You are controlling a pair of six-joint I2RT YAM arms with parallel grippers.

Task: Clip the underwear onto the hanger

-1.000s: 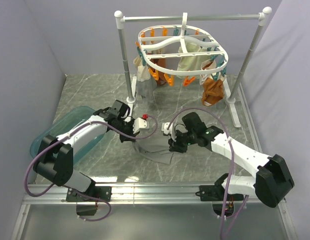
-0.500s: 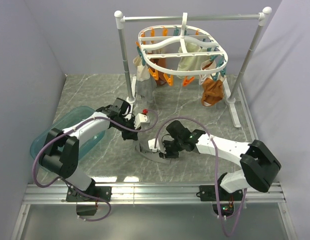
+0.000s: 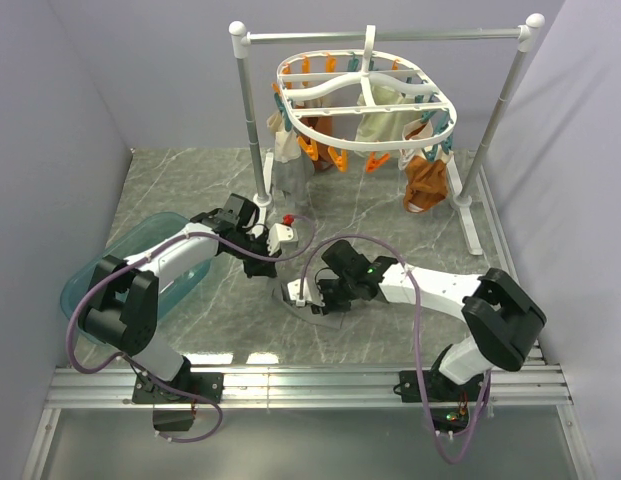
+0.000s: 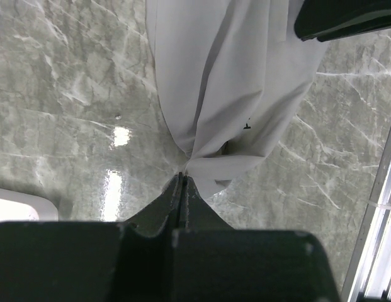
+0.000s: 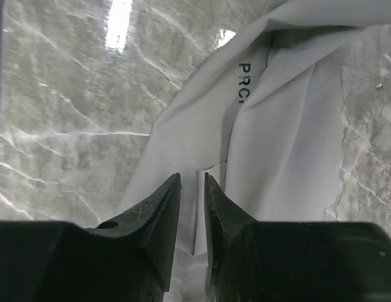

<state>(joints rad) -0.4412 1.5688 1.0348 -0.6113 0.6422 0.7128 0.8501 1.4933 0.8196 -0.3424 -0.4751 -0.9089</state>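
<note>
My right gripper pinches the underwear's corner at the fold (image 3: 280, 297) (image 5: 266, 30) beyond the lettering next, to spread the lettered edge for clipping.
The grey underwear (image 3: 293, 293) lies bunched on the marble table between my arms. My left gripper (image 3: 263, 267) is shut on its near corner; in the left wrist view the jaws (image 4: 182, 178) pinch the fabric (image 4: 226, 88), which spreads away from them. My right gripper (image 3: 320, 298) sits low over the underwear's right part. In the right wrist view its fingers (image 5: 192, 182) stand a narrow gap apart over a fold of the cloth (image 5: 283, 145), not closed on it. The white oval hanger (image 3: 365, 100) with orange and teal pegs hangs from the rail at the back.
A white rail stand (image 3: 248, 110) carries the hanger, with a brown-orange garment (image 3: 425, 185) and cream cloths (image 3: 380, 122) clipped on. A teal bin (image 3: 140, 262) sits at the left. The table's metal front rail (image 3: 310, 380) runs along the near edge.
My right gripper has moved left and down onto the underwear. The left gripper has kept its hold and shifted slightly, and the cloth has bunched up.
</note>
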